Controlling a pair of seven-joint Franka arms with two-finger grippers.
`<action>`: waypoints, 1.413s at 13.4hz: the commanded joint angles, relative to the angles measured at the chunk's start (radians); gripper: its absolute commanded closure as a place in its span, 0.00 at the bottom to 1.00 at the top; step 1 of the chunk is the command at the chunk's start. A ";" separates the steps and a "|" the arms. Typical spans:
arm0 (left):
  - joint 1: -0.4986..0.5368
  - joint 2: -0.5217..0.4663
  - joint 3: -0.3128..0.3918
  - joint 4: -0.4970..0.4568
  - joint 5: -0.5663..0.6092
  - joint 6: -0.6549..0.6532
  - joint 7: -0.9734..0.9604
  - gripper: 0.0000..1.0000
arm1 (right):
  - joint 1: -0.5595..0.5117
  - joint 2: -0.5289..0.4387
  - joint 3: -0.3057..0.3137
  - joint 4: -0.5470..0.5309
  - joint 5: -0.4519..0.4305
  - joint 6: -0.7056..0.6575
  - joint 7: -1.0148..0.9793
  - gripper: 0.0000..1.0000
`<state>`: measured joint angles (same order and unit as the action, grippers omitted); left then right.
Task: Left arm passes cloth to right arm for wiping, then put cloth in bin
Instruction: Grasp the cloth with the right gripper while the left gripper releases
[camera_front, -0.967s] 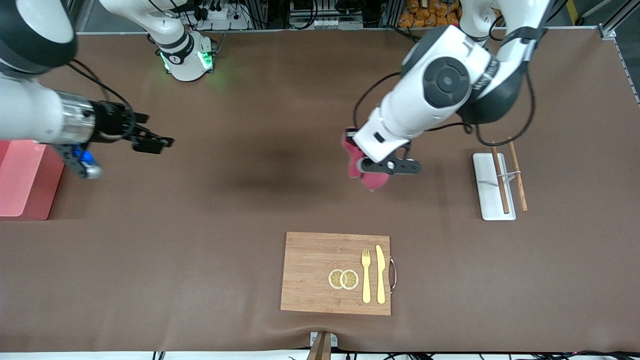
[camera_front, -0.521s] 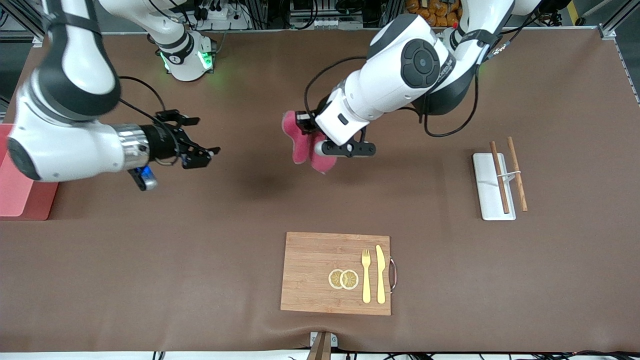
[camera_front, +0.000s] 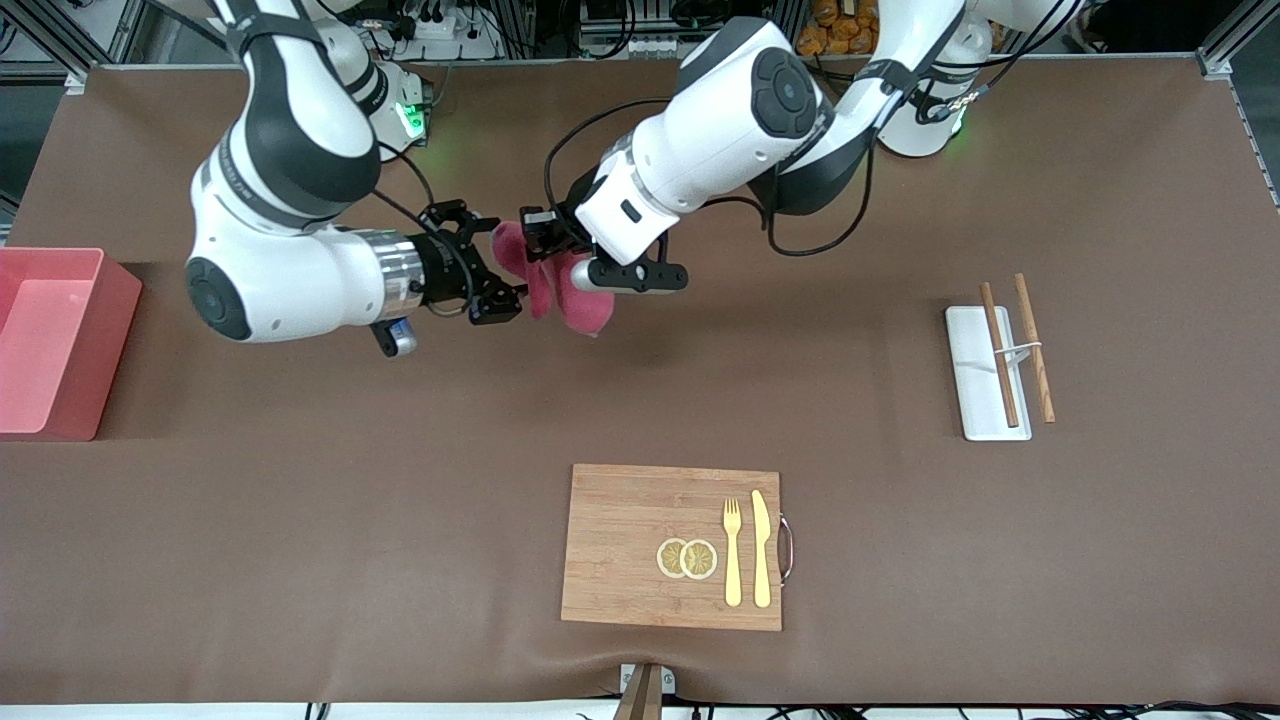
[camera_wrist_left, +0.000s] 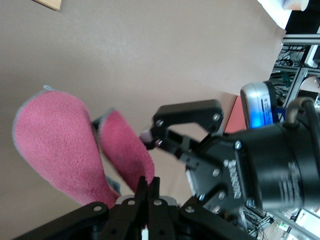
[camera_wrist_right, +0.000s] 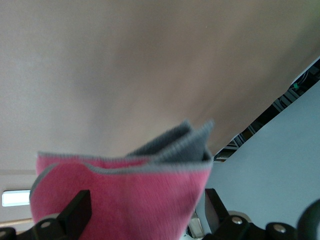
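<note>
My right gripper grabs the cloth by its folded pink middle (camera_wrist_right: 122, 200) next, so that my left gripper can let go without the cloth falling.
The magenta cloth (camera_front: 562, 298) with its grey edge hangs folded in the air over the middle of the table, toward the robots' bases. My left gripper (camera_front: 548, 247) is shut on its upper part; in the left wrist view the closed fingertips (camera_wrist_left: 148, 181) pinch the cloth (camera_wrist_left: 55, 140). My right gripper (camera_front: 498, 264) is open, one finger on each side of the cloth. In the right wrist view the cloth (camera_wrist_right: 125, 195) fills the gap between the spread fingers of the right gripper (camera_wrist_right: 145, 207). The pink bin (camera_front: 112, 335) stands at the right arm's end of the table.
A wooden board (camera_front: 620, 540) with a gold fork, a knife and two lemon slices lies near the front camera. A small white tray (camera_front: 972, 390) with two chopsticks sits toward the left arm's end.
The left arm has carried the cloth toward the right arm's end. The right arm has swung in from the bin, and its open fingers now flank the cloth.
</note>
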<state>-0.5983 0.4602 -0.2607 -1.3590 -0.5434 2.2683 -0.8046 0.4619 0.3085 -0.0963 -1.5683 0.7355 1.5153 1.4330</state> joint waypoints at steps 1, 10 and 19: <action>-0.009 0.008 0.011 0.020 -0.015 0.016 -0.018 1.00 | 0.024 -0.037 -0.010 -0.021 0.022 0.022 0.035 0.00; -0.001 0.000 0.011 0.017 -0.009 0.014 -0.015 1.00 | 0.029 -0.032 -0.010 -0.021 0.016 0.042 0.018 1.00; 0.060 -0.051 0.026 0.004 0.134 -0.065 -0.007 0.00 | 0.087 -0.017 -0.011 -0.083 -0.305 0.167 -0.271 1.00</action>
<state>-0.5746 0.4384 -0.2422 -1.3408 -0.4429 2.2596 -0.8046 0.4940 0.2958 -0.1100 -1.5990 0.5399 1.5945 1.2095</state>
